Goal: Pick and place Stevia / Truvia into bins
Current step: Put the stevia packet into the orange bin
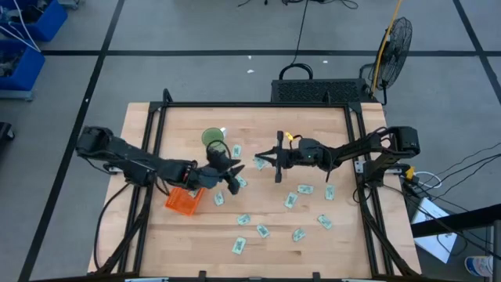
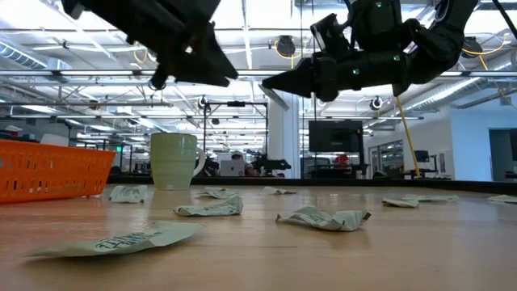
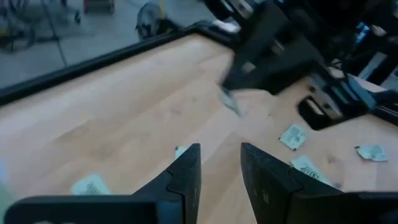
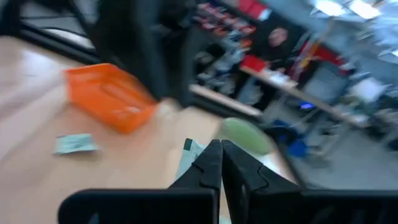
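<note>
My left gripper picks up the packet by its loose end (image 3: pixel 231 104) next, to move the Stevia packet into the orange bin.
Several white-and-green Stevia packets (image 1: pixel 290 200) lie crumpled and scattered on the wooden table, mostly to the right of the orange bin (image 1: pixel 184 200). The bin stands left of centre and also shows in the low view (image 2: pixel 48 168). My right gripper (image 1: pixel 264 161) is near the table's middle, raised above it (image 2: pixel 271 82), and shut on one packet (image 4: pixel 189 155). My left gripper (image 1: pixel 232 174) is just right of the bin, raised (image 2: pixel 222 73), open and empty (image 3: pixel 221 165). The two gripper tips face each other a short way apart. My right gripper pinches one packet between its two shut fingers; the packet's edge (image 4: pixel 188 149) shows beside the fingertips. In the left wrist view the packet (image 3: pixel 229 102) sticks out below the fingertips, lifted clear of the table. The fingers lie about level, pointing toward the table's left.
A round green cup (image 1: pixel 213 139) stands upright just beyond the bin and close to both grippers (image 2: pixel 174 160). A black metal frame (image 1: pixel 258 105) borders the table. Crumpled packets (image 2: pixel 323 217) lie in the near half of the table.
</note>
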Robot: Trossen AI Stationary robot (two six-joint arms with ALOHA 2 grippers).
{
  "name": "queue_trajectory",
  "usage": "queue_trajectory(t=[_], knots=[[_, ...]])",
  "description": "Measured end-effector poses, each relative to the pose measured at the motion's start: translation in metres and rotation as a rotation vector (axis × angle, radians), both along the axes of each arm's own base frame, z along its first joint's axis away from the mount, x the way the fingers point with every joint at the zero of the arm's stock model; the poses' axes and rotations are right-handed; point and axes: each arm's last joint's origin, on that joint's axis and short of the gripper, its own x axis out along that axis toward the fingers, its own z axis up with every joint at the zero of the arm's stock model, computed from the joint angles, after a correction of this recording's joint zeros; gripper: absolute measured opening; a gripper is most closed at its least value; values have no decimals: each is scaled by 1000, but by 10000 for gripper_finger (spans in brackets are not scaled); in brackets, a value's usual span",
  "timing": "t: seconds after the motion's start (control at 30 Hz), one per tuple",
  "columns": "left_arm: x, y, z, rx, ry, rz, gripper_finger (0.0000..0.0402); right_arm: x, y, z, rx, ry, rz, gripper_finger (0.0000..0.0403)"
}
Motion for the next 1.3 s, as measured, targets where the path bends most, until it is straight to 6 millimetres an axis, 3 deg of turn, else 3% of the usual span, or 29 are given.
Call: queue_trajectory(t=[0.17,0.37,0.57,0.73,1.07,1.3], knots=[[23,10,-20,57,-46,13,120,0,-2,4,-12,-41,-70,1],[37,26,-35,65,-82,43,120,0,-2,5,20,-49,-69,1],[42,29,-34,41,-118,-68,120,0,-2,4,20,-49,-78,1],[43,28,-33,63,-122,-80,120,0,-2,4,20,-49,-77,1],[44,47,-31,68,-135,-22,120,0,-2,4,46,-53,-78,1],[46,54,-27,67,-171,-100,119,0,-2,4,46,-53,-75,1]])
